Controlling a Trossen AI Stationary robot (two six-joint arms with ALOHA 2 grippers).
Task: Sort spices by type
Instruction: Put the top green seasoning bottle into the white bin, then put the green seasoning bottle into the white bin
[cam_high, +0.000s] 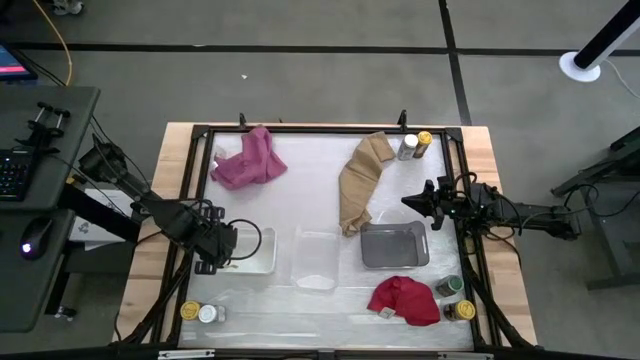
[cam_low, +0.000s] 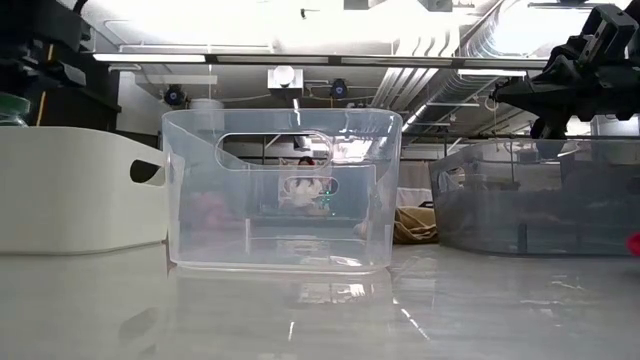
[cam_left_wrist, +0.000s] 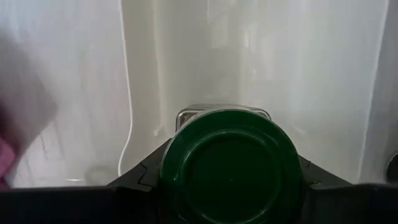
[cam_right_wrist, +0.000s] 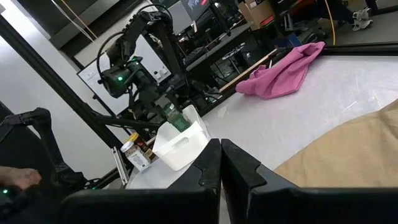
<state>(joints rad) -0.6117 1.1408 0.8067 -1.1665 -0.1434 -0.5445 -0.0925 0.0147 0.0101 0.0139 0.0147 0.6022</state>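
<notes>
The left gripper should open, because the jar's base is inside the white tray's sides in the left wrist view, so the green-lidded jar (cam_left_wrist: 230, 165) would rest in the white tray.
My left gripper (cam_high: 215, 245) is shut on a green-lidded jar (cam_left_wrist: 230, 165) over the left end of the white tray (cam_high: 258, 252). The right wrist view shows that jar (cam_right_wrist: 176, 118) from afar, below the left arm. My right gripper (cam_high: 418, 200) is shut and holds nothing; it hovers between the tan cloth (cam_high: 360, 180) and the grey tray (cam_high: 394, 245). Standing on the table are a white-lidded (cam_high: 408, 148) and a yellow-lidded jar (cam_high: 424, 140) at the far right, a yellow-lidded (cam_high: 190, 311) and a white-lidded jar (cam_high: 208, 314) at the near left, and a green-lidded (cam_high: 449, 286) and a yellow-lidded amber jar (cam_high: 462, 310) at the near right. My left gripper pinches the green-lidded jar between its two fingers (cam_left_wrist: 144, 177), one on each side just below the green lid (cam_left_wrist: 186, 127). The fingers come from the table's left, slanting down. The jar (cam_right_wrist: 176, 118) hangs nearly upright over the white tray.
A clear tray (cam_high: 318, 260) stands between the white and grey trays. A pink cloth (cam_high: 250, 160) lies at the far left and a red cloth (cam_high: 405, 300) at the near right. A black frame (cam_high: 300, 130) borders the work area.
</notes>
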